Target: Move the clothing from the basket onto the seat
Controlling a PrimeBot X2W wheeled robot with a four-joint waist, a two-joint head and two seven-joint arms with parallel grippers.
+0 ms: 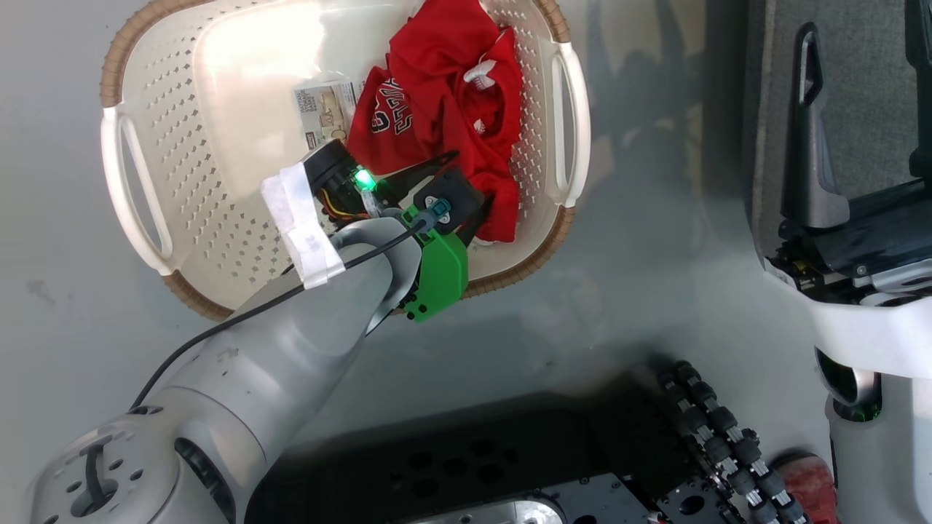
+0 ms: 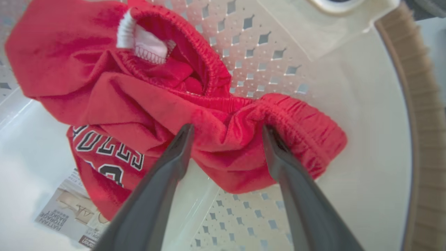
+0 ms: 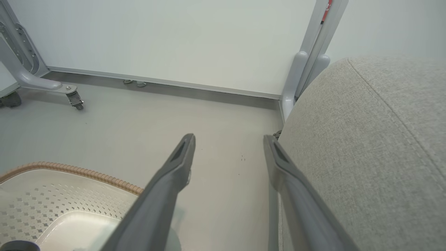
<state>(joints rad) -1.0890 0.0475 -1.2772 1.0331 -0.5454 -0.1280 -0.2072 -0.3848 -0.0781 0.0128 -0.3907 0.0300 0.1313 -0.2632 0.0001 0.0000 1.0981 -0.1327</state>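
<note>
I should next use my left gripper to grab the red shorts by their bunched waistband fold (image 2: 236, 125), so that I can lift them out of the basket for the seat.
The cream basket (image 1: 218, 182) stands on the floor with the red clothing (image 1: 451, 80) heaped in its right part. The jersey's dark lettering (image 2: 108, 148) faces up beside the paper label (image 2: 66, 216). The shorts (image 2: 299, 132) lie bunched with an elastic hem and a white band (image 2: 139, 43). My left gripper (image 1: 470, 178) reaches into the basket, open. In the left wrist view its fingertips (image 2: 186, 130) straddle a fold of the red cloth, and the left gripper (image 2: 227, 132) touches it. My right gripper (image 1: 863, 44) hangs open and empty by the grey seat (image 3: 366, 157).
Grey floor (image 1: 655, 255) separates the basket from the seat. My dark base (image 1: 510, 466) is at the bottom of the head view. In the right wrist view a wheeled stand leg (image 3: 69, 96) and a pale post (image 3: 306, 69) stand against the wall, with the basket rim (image 3: 76, 170) at lower left.
</note>
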